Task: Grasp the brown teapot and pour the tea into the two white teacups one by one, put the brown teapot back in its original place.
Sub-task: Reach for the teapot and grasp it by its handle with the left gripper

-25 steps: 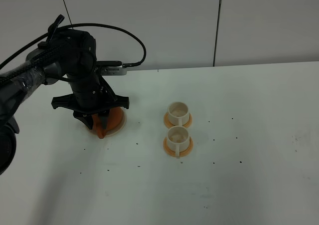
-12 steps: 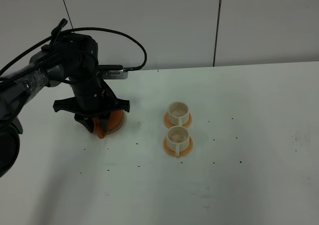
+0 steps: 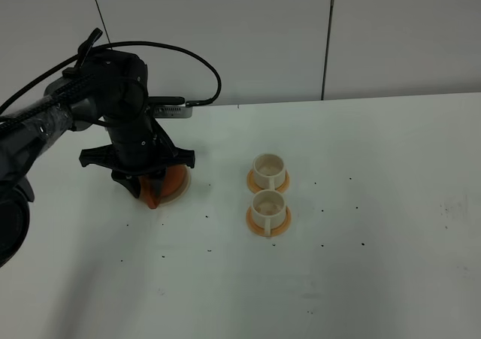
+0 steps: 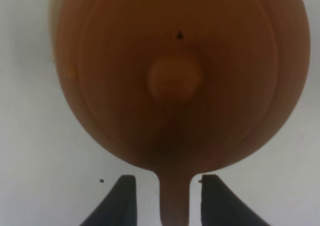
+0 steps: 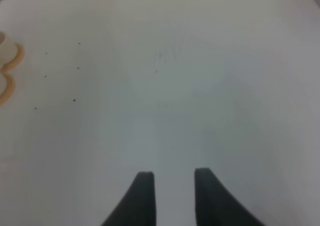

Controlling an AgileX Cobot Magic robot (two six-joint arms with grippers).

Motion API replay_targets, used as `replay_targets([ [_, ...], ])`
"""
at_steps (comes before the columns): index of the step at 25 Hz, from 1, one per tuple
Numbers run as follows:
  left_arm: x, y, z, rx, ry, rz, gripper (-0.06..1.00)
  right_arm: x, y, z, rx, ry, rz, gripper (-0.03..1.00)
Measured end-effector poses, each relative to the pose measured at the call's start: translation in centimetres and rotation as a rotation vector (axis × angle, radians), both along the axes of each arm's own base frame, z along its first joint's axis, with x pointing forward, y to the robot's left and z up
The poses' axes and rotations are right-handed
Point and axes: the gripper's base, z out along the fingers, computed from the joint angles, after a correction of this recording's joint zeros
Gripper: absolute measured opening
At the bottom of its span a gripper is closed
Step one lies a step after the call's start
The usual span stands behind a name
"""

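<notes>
I can close my left gripper, because my fingers are beside the teapot's handle, next to its round body. Closing now would hold the teapot's handle.
The brown teapot sits on the cream disc at the left of the table. My left gripper hangs over it from above. In the left wrist view the teapot fills the frame, lid knob in the middle. Its handle lies between my open left gripper fingers, with a small gap on each side. The two white teacups stand on orange coasters near the table's middle. The right gripper is open and empty over bare table. No tea is visible.
A black cable loops from the left arm to a small grey box mounted on that same arm. The edge of an orange coaster shows in the right wrist view. Small dark specks dot the white table.
The left arm has shifted slightly forward and right over the teapot since a second ago, and barely moved in the last half second. Teapot and cups have not moved.
</notes>
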Motion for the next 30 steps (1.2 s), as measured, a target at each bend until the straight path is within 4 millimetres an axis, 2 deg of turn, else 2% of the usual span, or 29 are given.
replay_targets([
  [25,0.11,-0.06,0.0,-0.007,-0.012,-0.001,0.37,0.0,-0.01,0.0,0.002,0.0,-0.002,0.22],
  [30,0.12,-0.17,-0.01,-0.019,-0.014,0.002,0.31,0.0,-0.01,0.0,0.002,0.0,-0.002,0.22],
])
